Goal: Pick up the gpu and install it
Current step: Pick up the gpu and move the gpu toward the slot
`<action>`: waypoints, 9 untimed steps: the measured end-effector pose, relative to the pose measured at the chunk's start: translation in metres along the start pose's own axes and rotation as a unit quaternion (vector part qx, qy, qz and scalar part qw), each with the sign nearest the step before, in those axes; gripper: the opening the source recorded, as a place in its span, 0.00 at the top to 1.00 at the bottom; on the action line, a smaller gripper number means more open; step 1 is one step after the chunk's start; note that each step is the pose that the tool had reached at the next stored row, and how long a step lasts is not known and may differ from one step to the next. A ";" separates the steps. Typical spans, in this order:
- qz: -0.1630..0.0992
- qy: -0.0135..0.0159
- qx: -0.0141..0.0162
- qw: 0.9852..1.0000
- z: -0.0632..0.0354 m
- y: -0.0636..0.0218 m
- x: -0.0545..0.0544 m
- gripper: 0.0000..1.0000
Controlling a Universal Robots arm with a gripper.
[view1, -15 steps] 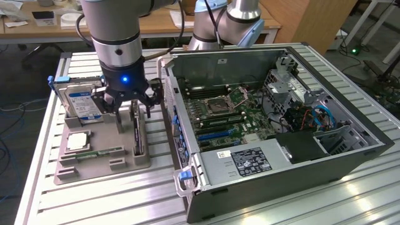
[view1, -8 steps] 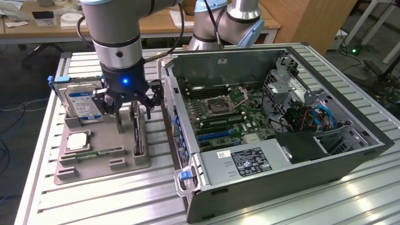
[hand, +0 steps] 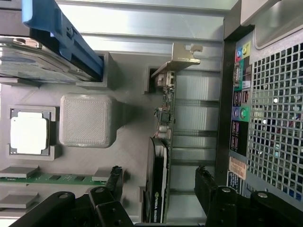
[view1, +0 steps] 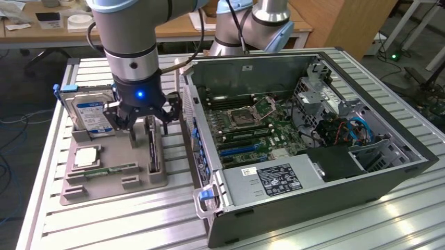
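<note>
My fingers are high by the GPU's black shroud, short of its sides, so my gripper must lower before closing on the GPU.
The gpu [view1: 152, 151] is a thin dark card standing on edge in a slot of the grey parts tray [view1: 104, 190], just beside the open computer case [view1: 299, 130]. In the wrist view the gpu [hand: 161, 189] shows a black shroud with a green logo, and its silvery bracket [hand: 182, 56] is at the far end. My gripper [view1: 144, 121] hangs directly over the card's near end. It is open: my gripper [hand: 158, 172] has one fingertip [hand: 115, 174] on each side of the card, with gaps to it. Nothing is held.
The tray also holds a silver hard drive [view1: 94, 112] in a blue caddy, a square processor [view1: 87, 156] and a green memory stick [view1: 111, 169]. The case lies open with its motherboard [view1: 243, 130] and blue slots [view1: 240, 151] exposed. A second arm's base [view1: 257, 26] stands behind.
</note>
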State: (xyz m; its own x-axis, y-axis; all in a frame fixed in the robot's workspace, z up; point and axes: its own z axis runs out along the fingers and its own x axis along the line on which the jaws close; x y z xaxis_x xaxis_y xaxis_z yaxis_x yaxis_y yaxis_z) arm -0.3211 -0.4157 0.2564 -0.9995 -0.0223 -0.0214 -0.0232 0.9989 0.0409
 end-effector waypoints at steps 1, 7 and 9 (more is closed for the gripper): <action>0.001 0.000 0.000 1.000 0.0007 0.0001 0.000 0.28; 0.013 -0.001 0.000 1.000 0.0044 0.0005 0.000 0.28; 0.013 -0.001 0.000 1.000 0.0063 0.0004 0.000 0.28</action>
State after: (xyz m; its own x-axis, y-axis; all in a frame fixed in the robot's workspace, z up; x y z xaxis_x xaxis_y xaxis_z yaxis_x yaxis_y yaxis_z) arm -0.3211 -0.4151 0.2502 -0.9998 0.0046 -0.0215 0.0037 0.9992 0.0407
